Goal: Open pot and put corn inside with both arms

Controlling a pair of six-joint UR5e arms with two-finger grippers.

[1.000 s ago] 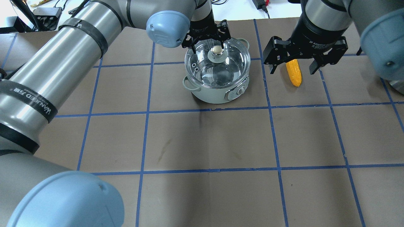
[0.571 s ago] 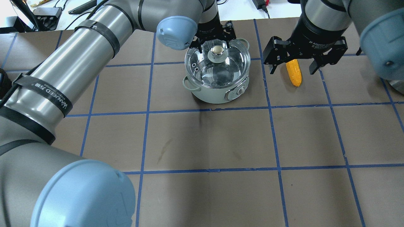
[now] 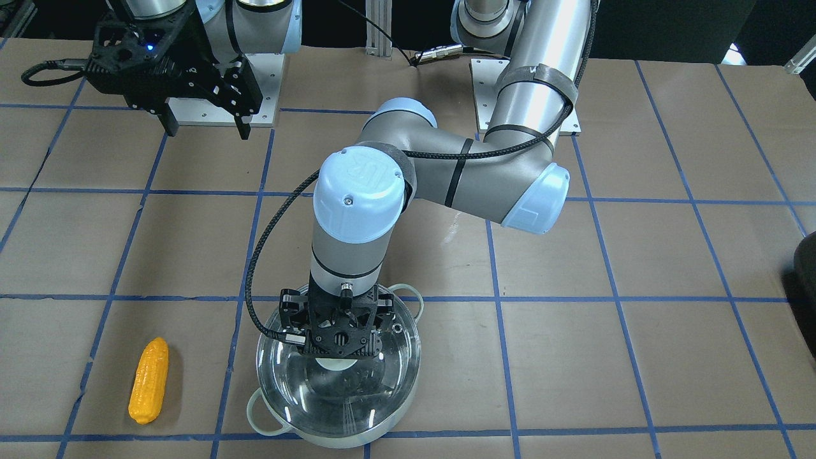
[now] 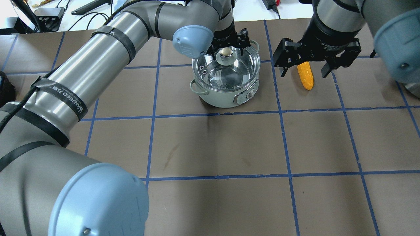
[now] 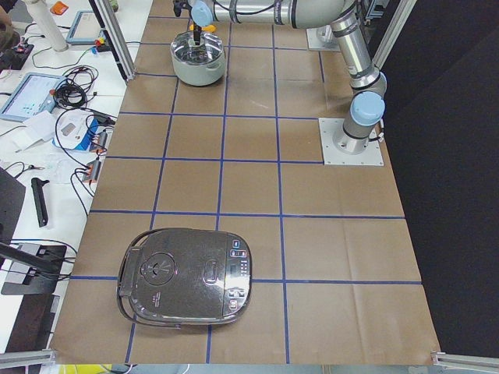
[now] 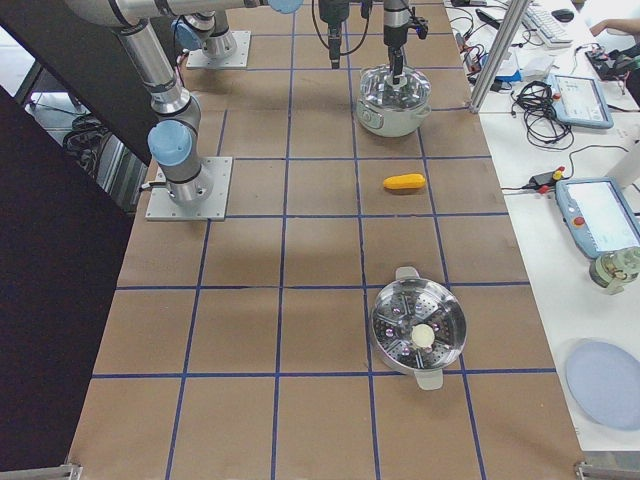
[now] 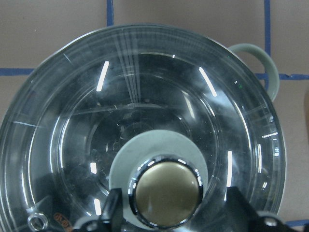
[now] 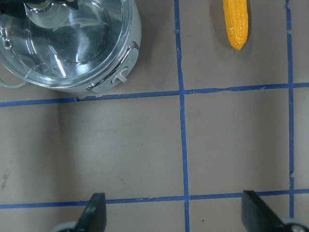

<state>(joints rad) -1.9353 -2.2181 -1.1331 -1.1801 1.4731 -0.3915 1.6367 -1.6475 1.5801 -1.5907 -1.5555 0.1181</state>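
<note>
My left gripper should next open the pot for the corn, grabbing the glass lid by its pale knob (image 7: 167,194).
The pot (image 4: 223,100) has a pale green wall, a shiny steel inside and two pale loop handles. Its glass lid (image 4: 231,73) is on, with a pale knob (image 4: 225,51). My left gripper (image 4: 227,48) is open right above the knob, one finger on each side; the left wrist view shows the knob (image 7: 166,191) between the fingers (image 7: 236,208) with gaps. The yellow corn (image 4: 305,78) lies on the table right of the pot, but left of it in the front view (image 3: 148,390). My right gripper (image 4: 304,72) is open and empty, high above the table, off to one side of the corn.
A steel steamer pot (image 6: 418,330) stands farther along the table on my right. A dark rice cooker (image 5: 183,276) sits at the table's left end. Brown paper with blue tape lines covers the table (image 4: 216,147).
My left arm has lowered its open gripper a little over the knob. The right arm, corn and pot have not moved.
</note>
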